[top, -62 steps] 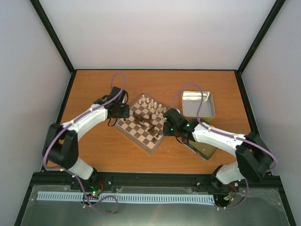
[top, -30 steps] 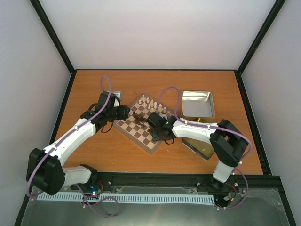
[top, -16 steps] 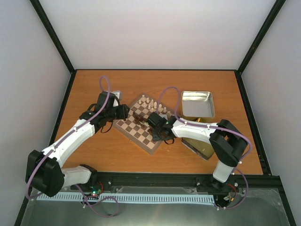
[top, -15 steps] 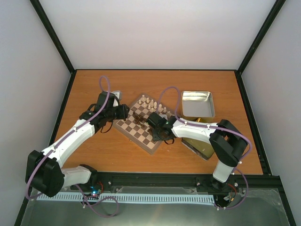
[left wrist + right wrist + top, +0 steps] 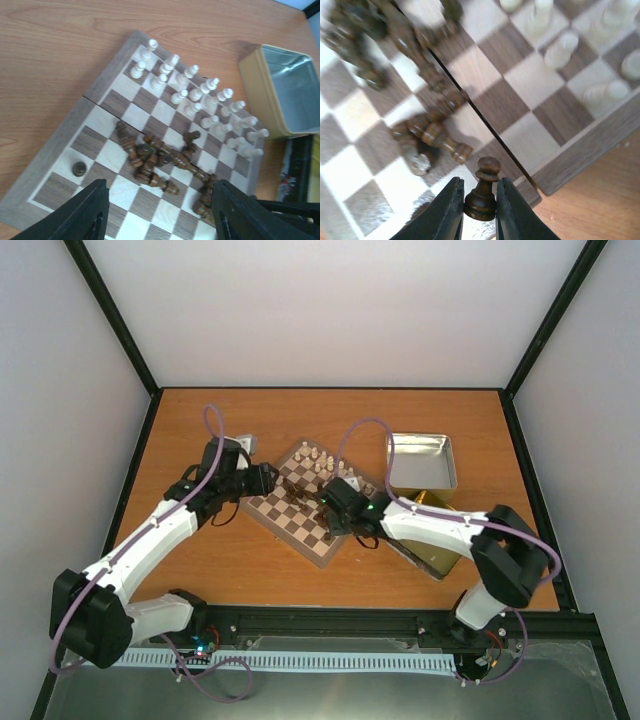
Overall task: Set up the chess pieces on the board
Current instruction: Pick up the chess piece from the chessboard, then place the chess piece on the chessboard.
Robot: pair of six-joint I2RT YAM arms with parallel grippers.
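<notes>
The dark brown chess piece needs its base free to stand on a square. My left gripper needs to take it by its round head next.
The chessboard lies at the table's middle, turned diagonally. Several dark brown chess pieces lie tumbled in a heap on its middle squares; one dark piece stands alone near the board's left corner. Cream pieces stand in two rows along the far side. My right gripper is shut on a dark brown pawn and holds it above the board's right edge, beside more fallen dark pieces. My left gripper is open and empty above the board's near-left part.
An open metal tin stands right of the board; it also shows in the left wrist view. A second tin lies under the right arm.
My right gripper has lifted and drawn back slightly to the right with the pawn. My left arm has shifted slightly over the board's left side.
</notes>
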